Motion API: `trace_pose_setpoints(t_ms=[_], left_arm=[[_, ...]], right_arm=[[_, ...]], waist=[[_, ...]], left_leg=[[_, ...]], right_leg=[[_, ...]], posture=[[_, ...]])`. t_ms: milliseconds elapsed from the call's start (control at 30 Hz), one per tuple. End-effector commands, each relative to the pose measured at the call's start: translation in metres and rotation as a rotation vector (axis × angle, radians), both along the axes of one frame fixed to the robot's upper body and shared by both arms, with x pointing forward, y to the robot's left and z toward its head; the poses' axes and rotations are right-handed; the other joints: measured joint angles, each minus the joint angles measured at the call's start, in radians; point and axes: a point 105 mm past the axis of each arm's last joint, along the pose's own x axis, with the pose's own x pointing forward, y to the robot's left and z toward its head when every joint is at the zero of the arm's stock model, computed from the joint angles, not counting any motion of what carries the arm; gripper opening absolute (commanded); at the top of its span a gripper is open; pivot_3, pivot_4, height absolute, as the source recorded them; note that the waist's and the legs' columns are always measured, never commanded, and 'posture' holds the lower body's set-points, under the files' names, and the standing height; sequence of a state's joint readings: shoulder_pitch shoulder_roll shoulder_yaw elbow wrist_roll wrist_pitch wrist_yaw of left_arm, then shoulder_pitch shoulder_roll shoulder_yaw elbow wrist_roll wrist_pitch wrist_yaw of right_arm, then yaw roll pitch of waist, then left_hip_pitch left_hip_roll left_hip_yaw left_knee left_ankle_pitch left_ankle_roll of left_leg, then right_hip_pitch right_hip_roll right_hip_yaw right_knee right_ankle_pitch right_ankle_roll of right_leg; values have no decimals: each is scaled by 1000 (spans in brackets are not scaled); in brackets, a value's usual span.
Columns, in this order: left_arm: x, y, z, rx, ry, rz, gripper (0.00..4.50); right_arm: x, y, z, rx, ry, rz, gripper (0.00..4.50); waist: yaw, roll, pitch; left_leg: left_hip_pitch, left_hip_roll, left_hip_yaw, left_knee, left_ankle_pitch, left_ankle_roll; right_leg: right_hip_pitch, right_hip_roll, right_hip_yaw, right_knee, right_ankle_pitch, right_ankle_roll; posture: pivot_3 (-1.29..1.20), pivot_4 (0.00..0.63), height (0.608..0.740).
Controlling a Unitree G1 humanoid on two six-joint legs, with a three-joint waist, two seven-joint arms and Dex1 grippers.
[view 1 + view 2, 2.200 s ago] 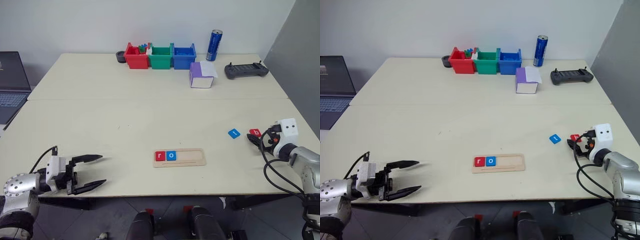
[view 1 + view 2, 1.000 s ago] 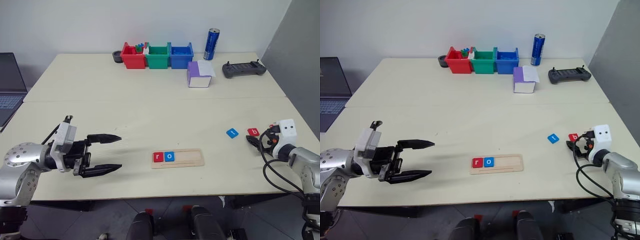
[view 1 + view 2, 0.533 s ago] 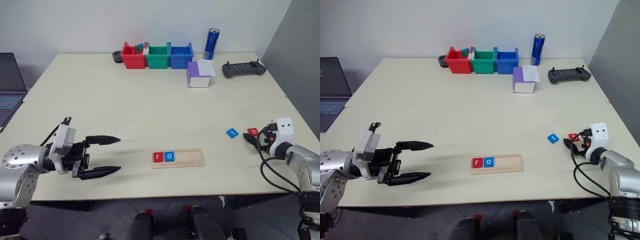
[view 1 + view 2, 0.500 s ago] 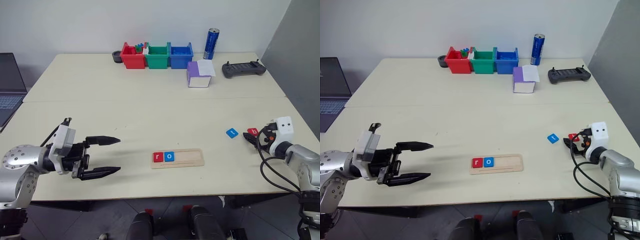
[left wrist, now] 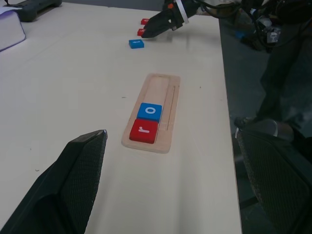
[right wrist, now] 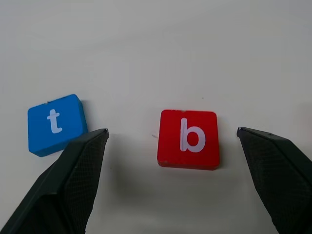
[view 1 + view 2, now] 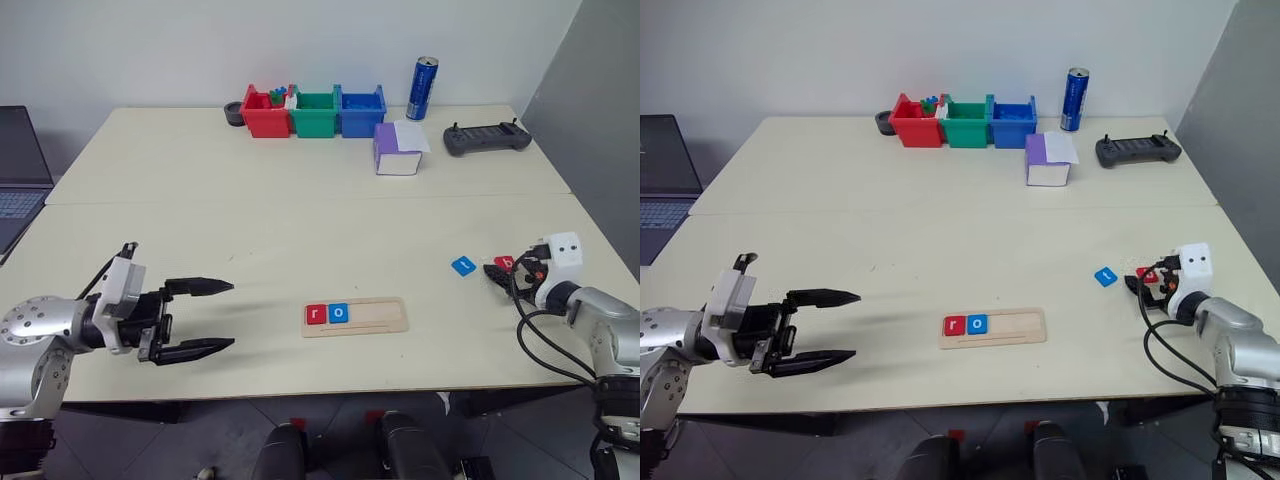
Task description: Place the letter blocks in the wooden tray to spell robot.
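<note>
My right gripper will next grab the red b block by its sides to keep spelling robot in the wooden tray [image 7: 380,316].
The wooden tray [image 7: 380,316] lies near the table's front middle, with a red r block [image 7: 317,314] and a blue o block [image 7: 339,313] at its left end. To the right, a blue t block [image 6: 54,123] and a red b block [image 6: 189,138] lie flat on the table. My right gripper [image 6: 171,131] is open, low over the table, with one finger on each side of the b and not touching it. A second red block [image 5: 145,21] lies just beyond. My left gripper [image 7: 231,314] hangs open and empty, left of the tray and pointing at it.
Red [image 7: 265,112], green [image 7: 316,111] and blue [image 7: 361,109] bins line the far edge, beside a blue can [image 7: 424,74]. A purple-and-white box [image 7: 398,148] and a black controller [image 7: 486,139] sit at the back right. A laptop [image 7: 18,170] lies off the left side.
A second ago my left gripper sat near the front left corner; it has since drifted slightly left, away from the tray. My right gripper has crept forward around the b block.
</note>
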State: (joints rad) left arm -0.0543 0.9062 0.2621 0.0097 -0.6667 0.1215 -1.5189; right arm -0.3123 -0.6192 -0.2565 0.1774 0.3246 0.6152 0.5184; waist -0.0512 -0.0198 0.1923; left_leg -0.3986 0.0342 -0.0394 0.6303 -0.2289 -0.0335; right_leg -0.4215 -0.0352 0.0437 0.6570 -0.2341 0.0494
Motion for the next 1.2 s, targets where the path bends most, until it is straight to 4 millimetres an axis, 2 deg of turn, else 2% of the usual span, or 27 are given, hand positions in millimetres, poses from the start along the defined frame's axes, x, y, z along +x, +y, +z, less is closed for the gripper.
trace_pose_setpoints(t_ms=[33,133,367,600,733,867,1000,1200], left_arm=[[2,3,9,-8,-56,5,4474],[3,4,8,-13,-59,11,4500],[4,7,6,-5,-60,18,4500],[6,11,4,5,-55,21,4500],[8,16,2,19,-51,19,4500],[10,18,1,21,-57,13,4500],[16,17,-1,29,-59,-3,4500],[22,14,-4,31,-62,-17,4500]], right_arm=[[3,0,3,-2,-12,3,4500],[5,3,1,14,-15,2,3865],[6,2,0,18,-18,-15,1455],[-5,8,2,13,-18,10,1456],[-26,20,7,19,-26,19,1456],[-54,42,11,43,-29,30,1456],[-77,64,0,72,20,52,1456],[-80,74,-14,82,57,34,1456]], waist=[[-1,0,0],[-1,-1,0],[-4,-1,0],[-3,-1,0],[0,-1,-1],[3,-1,-1],[3,-1,-1],[2,-4,-3]], left_leg=[[0,0,0,0,0,0],[0,0,0,0,0,0],[0,0,0,0,0,0],[0,0,0,0,0,0],[0,0,0,-1,0,0],[0,0,-1,-1,0,0],[0,1,-1,-1,0,0],[1,2,-1,0,0,0]], right_leg=[[0,0,0,0,0,0],[0,0,0,0,0,0],[0,0,0,0,0,1],[0,0,0,0,0,0],[0,0,-1,1,1,3],[0,0,-2,1,1,2],[0,0,-2,1,-1,-2],[0,1,-2,1,-1,-1]], posture=[[0,150,740],[0,150,740],[0,150,740],[0,150,740],[0,150,740],[0,150,740],[0,150,740],[0,150,740]])
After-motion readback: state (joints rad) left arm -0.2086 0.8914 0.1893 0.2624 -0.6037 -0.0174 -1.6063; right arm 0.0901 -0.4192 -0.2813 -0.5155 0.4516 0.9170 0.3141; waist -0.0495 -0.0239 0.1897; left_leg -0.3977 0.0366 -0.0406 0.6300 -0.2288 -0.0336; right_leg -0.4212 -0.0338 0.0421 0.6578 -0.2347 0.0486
